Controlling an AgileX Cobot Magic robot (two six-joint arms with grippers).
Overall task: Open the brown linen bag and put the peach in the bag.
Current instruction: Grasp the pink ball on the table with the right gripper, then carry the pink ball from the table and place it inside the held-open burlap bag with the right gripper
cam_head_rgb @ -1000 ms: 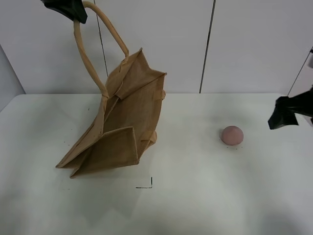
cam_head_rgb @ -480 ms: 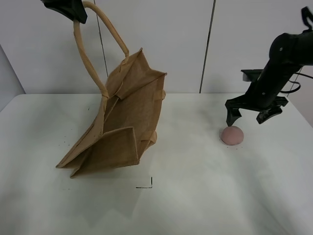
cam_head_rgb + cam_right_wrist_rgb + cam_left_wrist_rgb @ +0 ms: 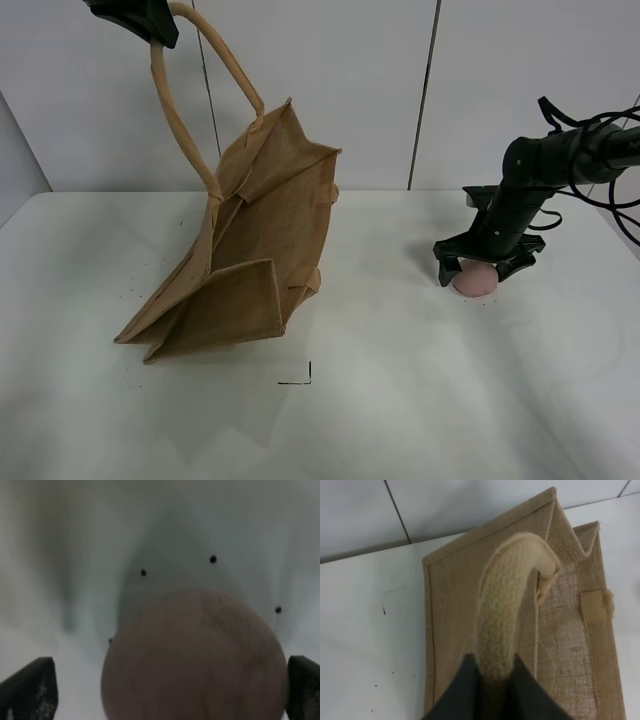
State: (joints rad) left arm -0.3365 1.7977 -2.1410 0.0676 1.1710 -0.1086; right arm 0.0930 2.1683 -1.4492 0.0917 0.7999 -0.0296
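The pink peach's rounded body (image 3: 475, 282) is the part my right gripper should grab next. Then my right gripper should put the peach inside the brown linen bag (image 3: 250, 260).
The brown linen bag (image 3: 250, 260) hangs tilted, its bottom corner resting on the white table (image 3: 380, 400). High at the top left, my left gripper (image 3: 150, 25) is shut on one beige loop handle (image 3: 190, 90). In the left wrist view the handle (image 3: 507, 615) runs down between the dark fingers (image 3: 460, 695), with the bag (image 3: 465, 630) below. The pink peach (image 3: 474, 282) lies on the table at the right. My right gripper (image 3: 478, 270) stands open and low over it, one finger on each side. In the right wrist view the peach (image 3: 192, 655) fills the gap between the fingertips (image 3: 30, 687).
A white panelled wall (image 3: 350, 90) rises behind the table. A small black corner mark (image 3: 300, 378) is printed near the table's middle front. Black cables (image 3: 600, 150) trail from the right arm at the right edge.
The right arm swung in from the right edge and came down until its open jaws straddle the peach. The bag and the left gripper have not moved.
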